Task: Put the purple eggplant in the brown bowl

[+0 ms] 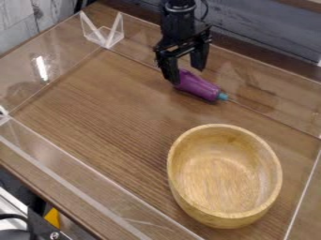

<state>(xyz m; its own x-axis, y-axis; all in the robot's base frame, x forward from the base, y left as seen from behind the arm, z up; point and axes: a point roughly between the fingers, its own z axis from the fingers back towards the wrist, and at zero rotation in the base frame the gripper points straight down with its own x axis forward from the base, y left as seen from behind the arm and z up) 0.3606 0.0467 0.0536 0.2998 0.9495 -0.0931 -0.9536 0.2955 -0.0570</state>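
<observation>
My gripper grabs the purple eggplant by its blunt end (187, 78) next, opposite the teal stem end, to put it in the brown bowl (227, 212).
The purple eggplant (197, 85) lies on the wooden table at the far centre, its teal stem tip pointing right. My black gripper (182, 66) points straight down just over the eggplant's left end, its fingers (166, 67) spread wide with nothing between them. One finger stands left of the eggplant and the other over its back side. I cannot tell whether they touch it. The brown bowl (227, 212), wide and light brown with a thick rim, sits empty at the near right, well apart from the eggplant.
Clear acrylic walls (51, 66) fence the table (100, 112) on the left, front and right. A clear acrylic stand (101, 30) sits at the far left corner.
</observation>
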